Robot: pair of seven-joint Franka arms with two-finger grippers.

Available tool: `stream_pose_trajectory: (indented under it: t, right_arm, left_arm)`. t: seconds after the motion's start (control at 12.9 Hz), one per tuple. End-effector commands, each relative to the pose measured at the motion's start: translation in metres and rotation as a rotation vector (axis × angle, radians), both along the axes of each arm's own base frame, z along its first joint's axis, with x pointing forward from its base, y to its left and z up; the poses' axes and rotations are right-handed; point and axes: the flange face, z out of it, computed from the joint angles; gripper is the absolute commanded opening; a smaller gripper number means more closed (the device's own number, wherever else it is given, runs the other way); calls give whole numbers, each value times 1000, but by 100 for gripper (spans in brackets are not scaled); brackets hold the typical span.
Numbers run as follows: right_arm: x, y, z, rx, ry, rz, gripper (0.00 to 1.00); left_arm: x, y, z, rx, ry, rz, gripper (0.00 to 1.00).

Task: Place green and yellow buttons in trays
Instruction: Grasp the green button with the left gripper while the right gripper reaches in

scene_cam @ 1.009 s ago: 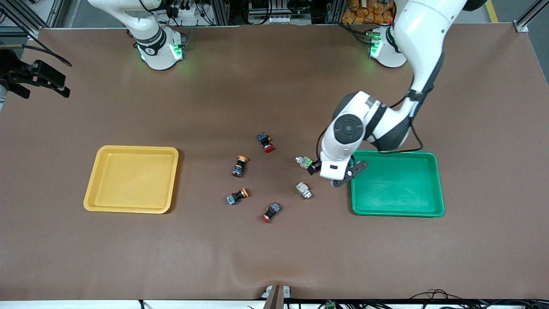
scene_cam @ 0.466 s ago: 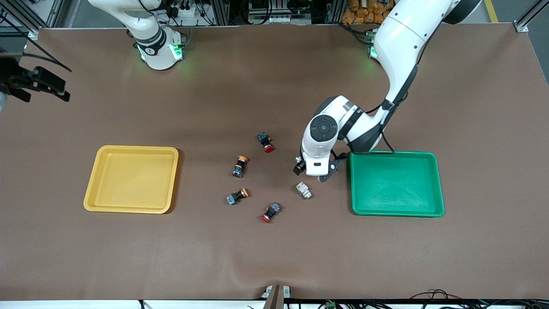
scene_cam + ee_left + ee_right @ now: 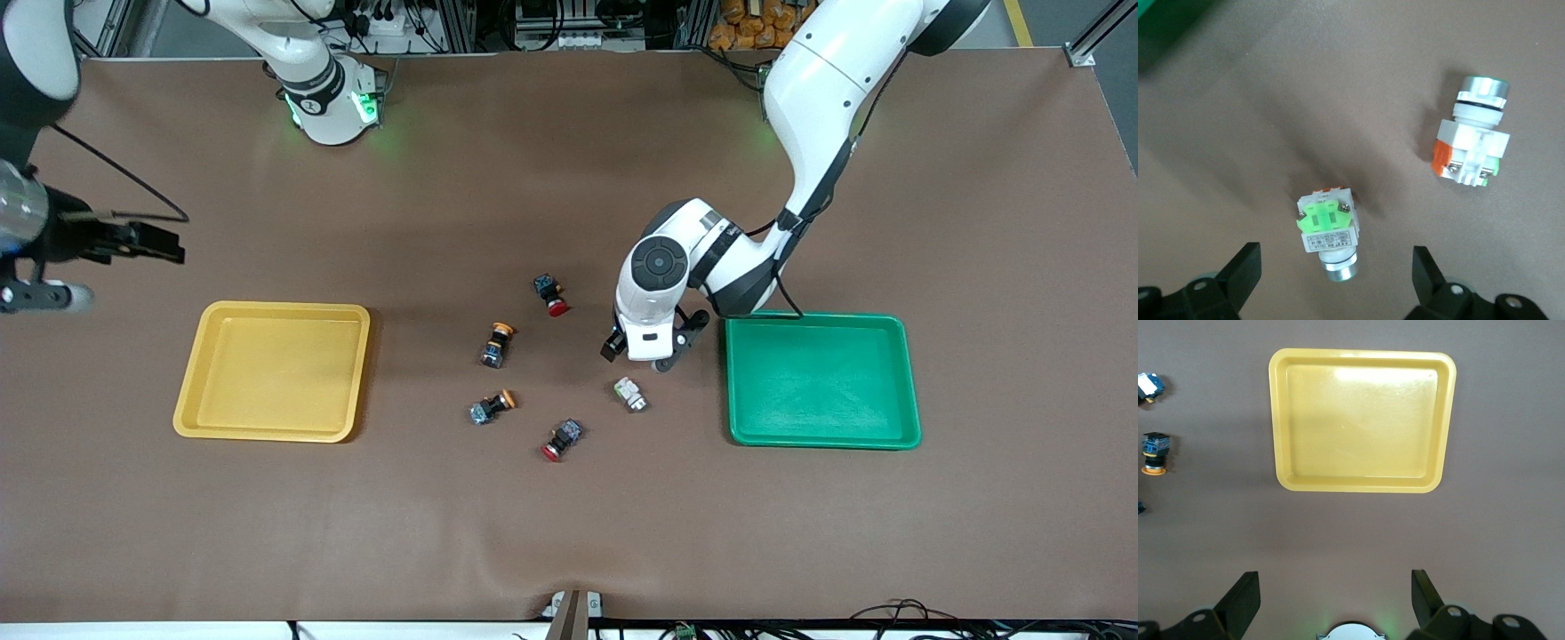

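My left gripper lowers next before it closes on the light-green button (image 3: 1329, 227), since its fingers stop above the button and closing now would miss it.
My left gripper (image 3: 642, 354) hangs low and open over one whitish-grey and light-green button, beside the green tray (image 3: 822, 440). The front view hides that button. In the left wrist view it lies between my open fingers (image 3: 1329, 230), untouched by the left gripper (image 3: 1335, 267). The second green button (image 3: 630, 394) (image 3: 1471, 143) lies nearer the camera. Two orange-capped dark buttons (image 3: 498, 344) (image 3: 492, 407) lie between the trays. My right gripper (image 3: 160, 247) (image 3: 1335, 593) is open and empty in the air near the yellow tray (image 3: 271, 436) (image 3: 1361, 352). One orange-capped button shows in the right wrist view (image 3: 1155, 453).
Two black switches with red caps (image 3: 553, 294) (image 3: 562, 439) lie among the buttons. Both trays hold nothing. The arm bases (image 3: 333, 102) stand along the table's edge farthest from the camera. A corner of the green tray shows in the left wrist view (image 3: 1165, 27).
My left gripper has moved from the green tray's edge toward the right arm's end and now covers the green button. My right gripper has swung in closer to the yellow tray.
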Motion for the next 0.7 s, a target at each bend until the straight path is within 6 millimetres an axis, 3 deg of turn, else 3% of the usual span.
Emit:
stream_pose_trajectory:
  t: [0.0,0.23,0.47,0.54,0.62]
  right_arm:
    - [8,23,8,-11,-63,40,100]
    - [28,45,-31,-3,-29,-87,100]
    - [40,76,-51,40,-45,-180,100]
    - [44,84,-56,73,-48,-206,100]
    - [46,94,-63,91,-47,-225,100]
  left_arm:
    - [-5,-8,-10,14,-18,3,100]
    - [-13,-9,-22,48,-19,13,100]
    - [-17,-5,-36,83,-23,5,100]
    - [-18,-5,-39,93,-28,-6,85]
    - [-18,-5,-41,98,-30,-13,59]
